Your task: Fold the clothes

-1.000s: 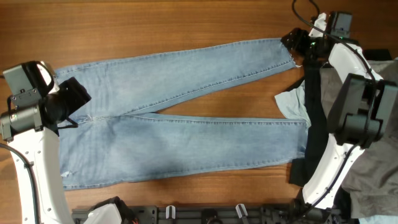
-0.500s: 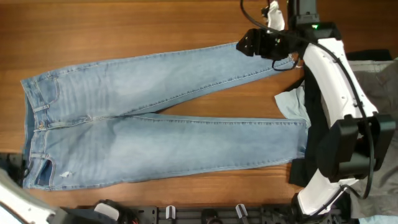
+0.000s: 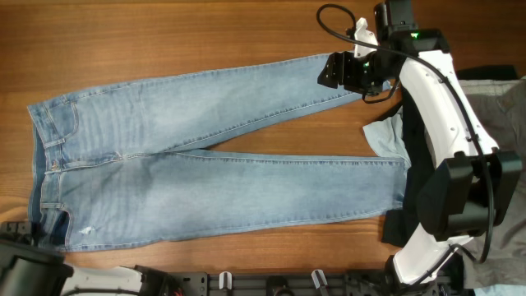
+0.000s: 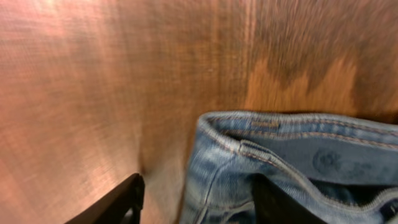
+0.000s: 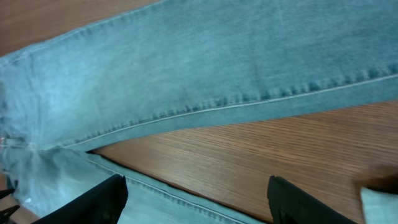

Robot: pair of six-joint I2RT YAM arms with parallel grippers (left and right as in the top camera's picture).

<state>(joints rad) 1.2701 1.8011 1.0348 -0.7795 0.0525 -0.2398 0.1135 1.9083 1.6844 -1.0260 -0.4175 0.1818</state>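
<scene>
My left gripper is to grab the near waistband corner next, so that it can fold the near leg of the jeans (image 3: 205, 156) lengthwise over the other leg.
The light-blue jeans (image 3: 205, 156) lie flat on the wooden table, waist at the left, both legs running right in a narrow V. My right gripper (image 3: 333, 70) hovers over the upper leg near its hem. In the right wrist view it (image 5: 199, 205) is wide open and empty above the jeans' legs (image 5: 186, 68) and the bare wood between them. My left arm (image 3: 25, 271) sits at the front left corner. In the left wrist view its gripper (image 4: 202, 205) is open, with the waistband corner (image 4: 298, 155) between the fingers.
At the right edge lie a pale-blue cloth (image 3: 385, 136), a black garment (image 3: 415, 164) and a grey garment (image 3: 501, 107). A black rack (image 3: 271, 284) runs along the front edge. Bare wood (image 3: 164, 33) lies behind the jeans.
My left arm has come down to the waistband's front corner. My right gripper has moved left from the hem along the upper leg.
</scene>
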